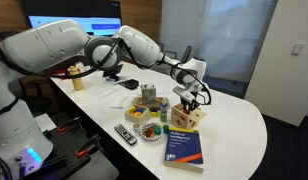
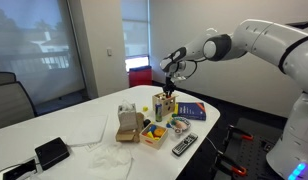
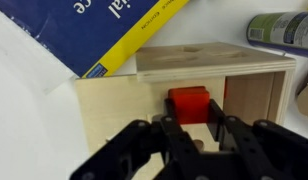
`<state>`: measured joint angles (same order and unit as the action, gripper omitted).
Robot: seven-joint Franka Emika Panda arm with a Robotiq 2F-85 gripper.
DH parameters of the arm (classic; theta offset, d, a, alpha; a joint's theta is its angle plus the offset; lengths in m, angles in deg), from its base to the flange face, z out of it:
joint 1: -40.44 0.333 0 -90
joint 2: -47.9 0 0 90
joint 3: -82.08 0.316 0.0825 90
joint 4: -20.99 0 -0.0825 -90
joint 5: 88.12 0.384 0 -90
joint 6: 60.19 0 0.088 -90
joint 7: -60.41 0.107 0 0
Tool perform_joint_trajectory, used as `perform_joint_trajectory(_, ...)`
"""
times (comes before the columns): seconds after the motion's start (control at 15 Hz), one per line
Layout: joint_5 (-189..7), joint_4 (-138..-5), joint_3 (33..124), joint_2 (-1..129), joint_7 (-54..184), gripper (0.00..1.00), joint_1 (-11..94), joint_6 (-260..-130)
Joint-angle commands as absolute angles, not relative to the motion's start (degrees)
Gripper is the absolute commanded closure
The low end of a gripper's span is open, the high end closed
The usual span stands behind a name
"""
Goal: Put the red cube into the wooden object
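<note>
My gripper should open: the red cube is over the opening of the wooden box (image 1: 191,117), inside the opening's rim, and would land in the box.
In the wrist view my gripper (image 3: 191,118) is shut on the red cube (image 3: 189,98), a small red block held between the two black fingers. It hangs directly over the pale wooden box (image 3: 109,105), close to a dark opening in its face. In both exterior views the gripper (image 1: 190,98) (image 2: 170,89) points down just above the wooden box (image 1: 191,117) (image 2: 165,106) on the white table. The cube is small but can be made out there.
A blue-and-yellow book (image 1: 184,146) (image 2: 192,112) (image 3: 89,30) lies against the box. A pale wooden tray of small items (image 1: 150,129) (image 2: 152,134), a remote (image 1: 125,133) (image 2: 183,145) and a can (image 1: 164,104) (image 3: 284,30) stand nearby. The table edge (image 1: 249,150) curves close by.
</note>
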<state>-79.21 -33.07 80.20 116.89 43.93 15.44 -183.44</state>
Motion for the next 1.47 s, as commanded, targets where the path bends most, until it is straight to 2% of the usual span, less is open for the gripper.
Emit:
perform_joint_trajectory(0.0, -79.18, -28.81, 80.39, 118.91, 43.98, 0.90, 15.15, -180.40)
perform_joint_trajectory(0.07, -79.19, -28.34, 80.36, 119.15, 43.98, 0.75, 15.13, -180.16)
perform_joint_trajectory(0.13, -79.14, -28.25, 80.38, 119.11, 43.96, 0.40, 15.11, -180.14)
perform_joint_trajectory(0.2, -79.14, -28.11, 80.37, 119.18, 43.97, 0.39, 15.12, -180.27)
perform_joint_trajectory(0.53, -79.24, -29.02, 80.24, 118.32, 44.06, 0.02, 15.39, -180.81)
perform_joint_trajectory(1.4, -80.69, -33.74, 77.80, 112.03, 47.61, 0.00, 19.74, -182.31)
